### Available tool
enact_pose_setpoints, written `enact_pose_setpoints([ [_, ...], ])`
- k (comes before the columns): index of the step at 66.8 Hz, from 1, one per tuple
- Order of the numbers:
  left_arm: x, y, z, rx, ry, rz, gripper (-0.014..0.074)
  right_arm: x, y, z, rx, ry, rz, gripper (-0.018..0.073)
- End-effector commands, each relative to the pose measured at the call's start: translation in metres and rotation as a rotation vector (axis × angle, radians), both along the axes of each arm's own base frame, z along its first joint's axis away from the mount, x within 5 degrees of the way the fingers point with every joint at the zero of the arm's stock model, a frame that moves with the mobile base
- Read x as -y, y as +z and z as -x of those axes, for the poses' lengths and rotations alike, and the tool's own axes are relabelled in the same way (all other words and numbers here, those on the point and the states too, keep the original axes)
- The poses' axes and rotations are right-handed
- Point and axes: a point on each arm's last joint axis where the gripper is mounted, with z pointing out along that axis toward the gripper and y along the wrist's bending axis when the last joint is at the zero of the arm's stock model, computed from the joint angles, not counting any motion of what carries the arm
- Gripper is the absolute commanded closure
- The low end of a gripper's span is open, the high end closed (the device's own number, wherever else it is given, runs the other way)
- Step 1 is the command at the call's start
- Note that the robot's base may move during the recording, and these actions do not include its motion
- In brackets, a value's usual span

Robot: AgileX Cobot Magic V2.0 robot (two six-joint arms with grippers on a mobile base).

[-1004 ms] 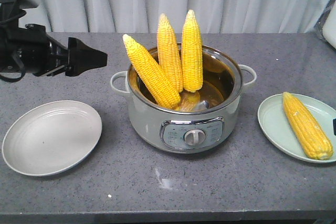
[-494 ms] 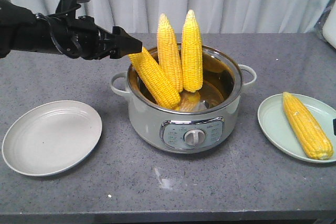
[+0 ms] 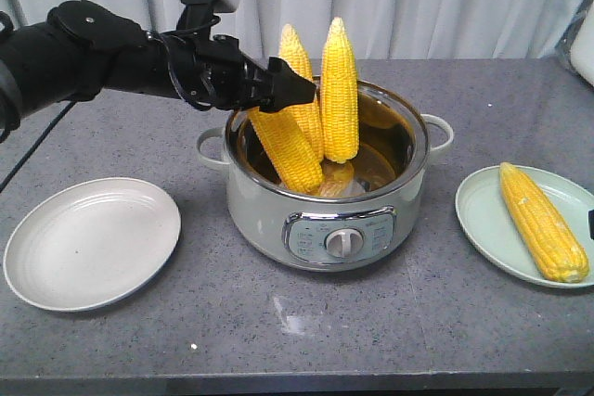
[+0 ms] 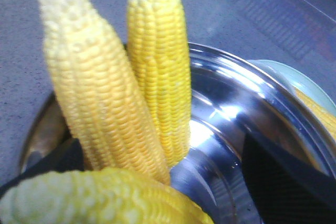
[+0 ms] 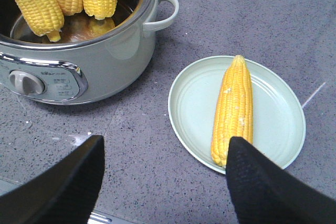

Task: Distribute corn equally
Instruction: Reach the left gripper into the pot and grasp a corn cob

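I need to share the corn out onto the empty white plate, so I should next grab the leaning cob's upper end with my left gripper.
Three cobs of corn stand in the grey cooker pot: a left one leaning, a middle one and a right one. A fourth cob lies on the pale green plate at the right. My left gripper reaches in from the left and is open, its fingers either side of the leaning cob's upper end. That cob fills the bottom of the left wrist view between the dark fingers. My right gripper hangs open over the table beside the green plate, holding nothing.
An empty off-white plate sits at the front left of the grey table. The pot has side handles and a front dial. A curtain hangs behind the table.
My left arm has swung right from above the table's left side to the pot. Its fingers now straddle the tip of the leaning cob. The leaning cob has been pushed a little to the right and stands steeper; the other cobs and the plates have not moved.
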Motion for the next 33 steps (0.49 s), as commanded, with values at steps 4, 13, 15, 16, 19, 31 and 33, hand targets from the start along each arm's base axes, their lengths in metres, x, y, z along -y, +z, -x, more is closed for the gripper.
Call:
enact_pose_setpoints([
  [4, 0.0128, 0.0353, 0.0153, 0.084, -0.036, 0.064, 0.0015, 0.0002, 0.0115, -0.0025, 0.087, -0.002, -0.001, 0.0087],
  [13, 0.0153, 0.0349, 0.0169, 0.085, -0.046, 0.058, 0.0094, 0.0002, 0.0116, -0.0025, 0.088, -0.002, -0.001, 0.0087],
  [15, 0.0152, 0.0349, 0.0168, 0.085, -0.045, 0.058, 0.0125, 0.0002, 0.0116, -0.0025, 0.088, -0.002, -0.001, 0.0087],
  [16, 0.0152, 0.0349, 0.0168, 0.085, -0.045, 0.058, 0.0138, 0.0002, 0.0116, -0.0025, 0.088, -0.002, -0.001, 0.0087],
  [19, 0.0152, 0.0349, 0.0167, 0.086, -0.044, 0.057, 0.0187, 0.0002, 0.0116, -0.0025, 0.088, -0.002, -0.001, 0.0087],
  [31, 0.0153, 0.0349, 0.0169, 0.085, -0.046, 0.058, 0.0348, 0.0002, 0.0116, -0.0025, 0.087, -0.003, -0.003, 0.0087],
  [33, 0.0153, 0.0348, 0.0169, 0.084, -0.047, 0.058, 0.0365, 0.0002, 0.0116, -0.0025, 0.087, -0.003, -0.003, 0.0087],
])
